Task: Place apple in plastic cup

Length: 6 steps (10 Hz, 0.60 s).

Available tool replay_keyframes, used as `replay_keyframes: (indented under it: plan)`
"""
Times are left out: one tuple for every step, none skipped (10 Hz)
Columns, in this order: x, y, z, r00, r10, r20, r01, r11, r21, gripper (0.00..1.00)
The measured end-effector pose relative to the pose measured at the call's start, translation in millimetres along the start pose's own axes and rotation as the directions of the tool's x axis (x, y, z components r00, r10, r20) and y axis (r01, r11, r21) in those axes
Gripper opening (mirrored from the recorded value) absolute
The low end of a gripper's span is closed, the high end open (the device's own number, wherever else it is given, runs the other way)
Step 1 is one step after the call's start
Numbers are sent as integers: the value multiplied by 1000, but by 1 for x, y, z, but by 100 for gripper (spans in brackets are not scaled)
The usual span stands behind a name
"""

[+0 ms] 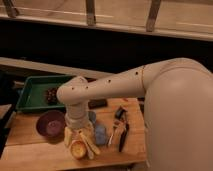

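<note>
My gripper takes hold of the small apple by its round sides next, to place the apple in the plastic cup (92,118).
The apple (77,149) is small, round and yellow-orange, and lies near the front edge of the wooden table (25,152). My gripper (78,144) hangs straight down from the white arm over it. Its pale fingers (67,136) are spread, one on each side of the apple, and are not closed on it. The blue-grey plastic cup (92,118) stands just behind and to the right, partly hidden by my wrist. A second blue object (100,134) lies right of my gripper. The white cup is hidden behind the arm.
A large purple bowl (50,124) stands to the left of the gripper. A green tray (35,90) holding a dark clump (51,95) is at the back left. Black utensils (120,129) lie to the right, and a dark flat object (98,103) lies behind.
</note>
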State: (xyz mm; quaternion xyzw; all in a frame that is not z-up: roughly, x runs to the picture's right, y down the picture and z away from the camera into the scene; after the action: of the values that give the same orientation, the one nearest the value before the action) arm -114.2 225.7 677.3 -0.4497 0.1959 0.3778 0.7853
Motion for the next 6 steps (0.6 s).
replay_keyframes:
  plan:
    - [1,1,6,1000,10,-18,-11,1000,-10,80]
    - [2,3,11,999,14,-32,-15,1000,-16,80]
    - [2,4,15,999,18,-45,-19,1000,-21,80]
    - [4,4,20,998,23,-62,-25,999,-28,80]
    - [4,5,24,997,24,-79,-26,999,-34,80]
    - [4,6,26,996,22,-87,-26,999,-37,80]
